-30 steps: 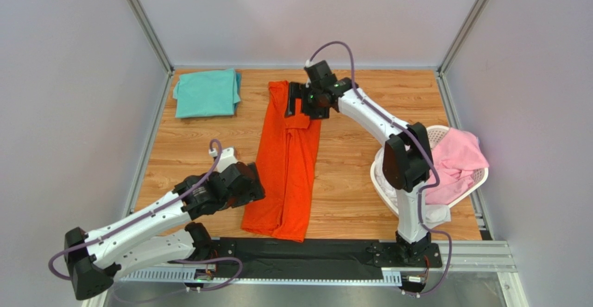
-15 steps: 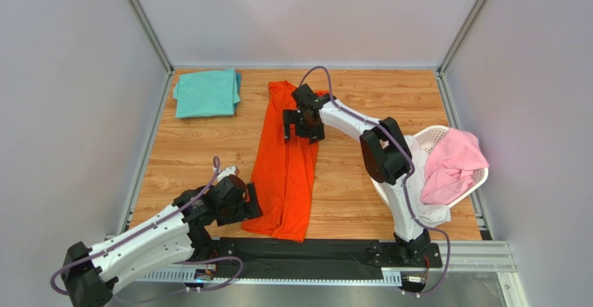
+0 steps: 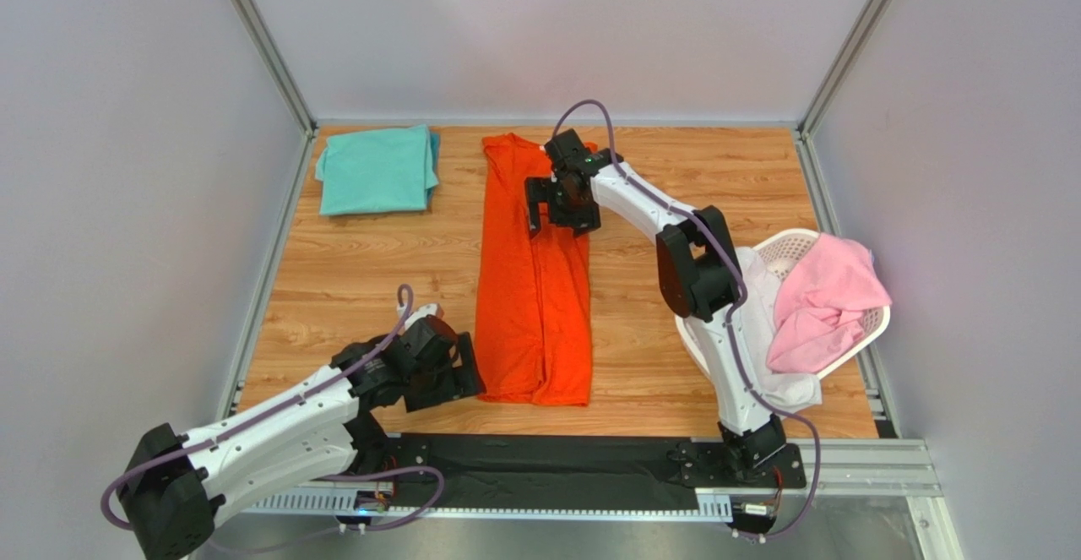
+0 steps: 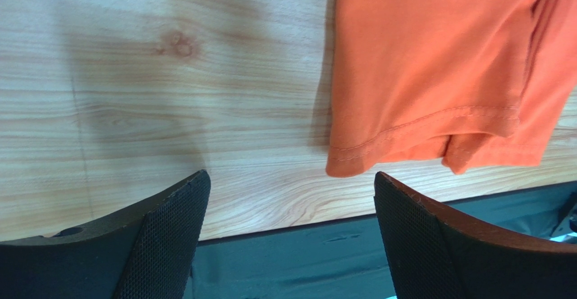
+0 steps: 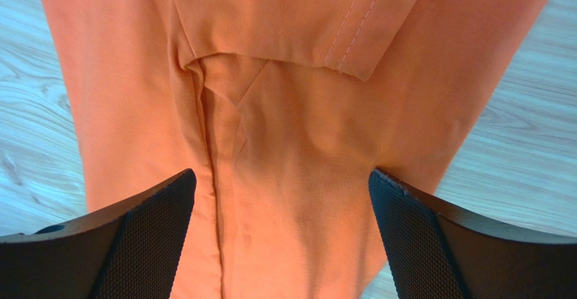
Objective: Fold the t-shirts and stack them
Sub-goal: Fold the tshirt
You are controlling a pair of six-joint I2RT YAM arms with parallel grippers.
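Note:
I need to fold the hem toward the collar, so I will next use my left gripper to grab the orange-red t-shirt (image 3: 533, 294) by its near hem corner (image 3: 486, 395).
The orange-red t-shirt (image 3: 533, 294) lies folded into a long narrow strip down the middle of the table. My right gripper (image 3: 561, 208) is open just above its far part, with the cloth (image 5: 284, 109) and a folded sleeve hem filling the right wrist view. My left gripper (image 3: 447, 368) is open and empty beside the shirt's near left corner (image 4: 433, 76), close to the table's front edge. A folded teal-green t-shirt (image 3: 377, 169) lies at the far left. A pale pink t-shirt (image 3: 825, 300) and white cloth (image 3: 777, 383) sit in the basket.
A white perforated basket (image 3: 789, 247) stands at the right edge, next to the right arm. A black strip (image 3: 558, 459) runs along the table's front edge; it shows under my left fingers (image 4: 420, 245). Metal frame posts and grey walls enclose the table.
The orange-red strip has been straightened; its near end shifted right and now lies square. My right gripper moved slightly toward the far end. My left gripper shifted a little nearer the shirt's corner.

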